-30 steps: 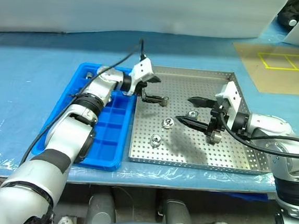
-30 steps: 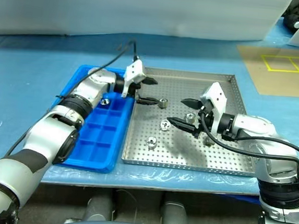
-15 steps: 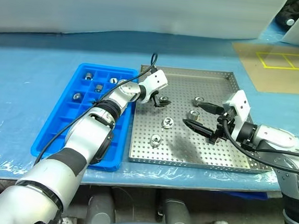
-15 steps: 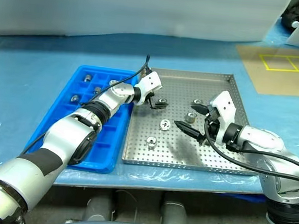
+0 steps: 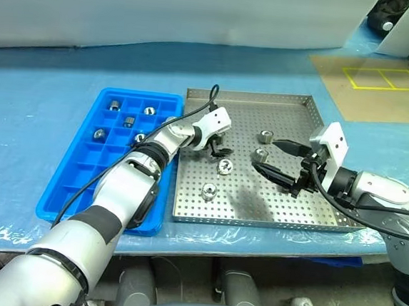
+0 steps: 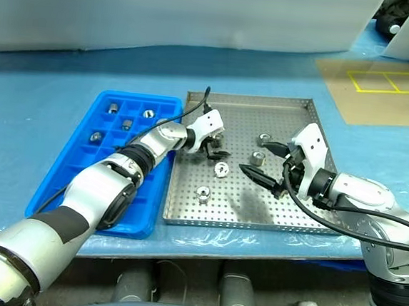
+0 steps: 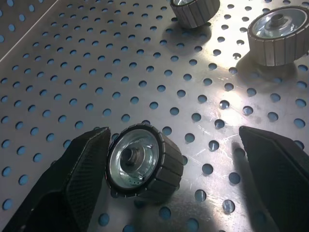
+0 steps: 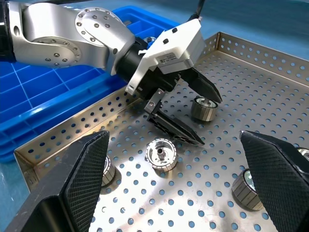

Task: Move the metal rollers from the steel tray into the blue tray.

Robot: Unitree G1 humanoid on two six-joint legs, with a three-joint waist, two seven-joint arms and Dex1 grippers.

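I should close my left gripper on the metal roller, because the gripper's fingers are low beside it. They would hold the roller if they closed now.
The steel tray (image 5: 286, 207) lies right of the blue tray (image 5: 65, 173). My left gripper (image 5: 220, 149) is down in the steel tray's left part, a little beyond the middle, open, its fingers either side of one metal roller (image 7: 145, 162). That roller stands upright and touches one finger (image 7: 77, 174). More rollers lie loose in the steel tray (image 5: 265, 136), (image 5: 261, 155), (image 5: 224, 167), (image 5: 208, 191). Several rollers sit in the blue tray's far compartments (image 5: 129, 121). My right gripper (image 5: 264, 154) hovers open over the steel tray's right half, with nothing between its fingers.
Both trays rest on a table covered in blue plastic sheet (image 5: 39, 74). A brown board with yellow tape (image 5: 372, 82) lies at the far right. A black cable (image 5: 186, 115) runs along my left arm over the blue tray. The table's front edge is close below the trays.
My left gripper has moved right from the blue tray's edge and sunk into the steel tray, so its open fingers now straddle a roller. The right gripper has hardly moved. The camera view shifted.
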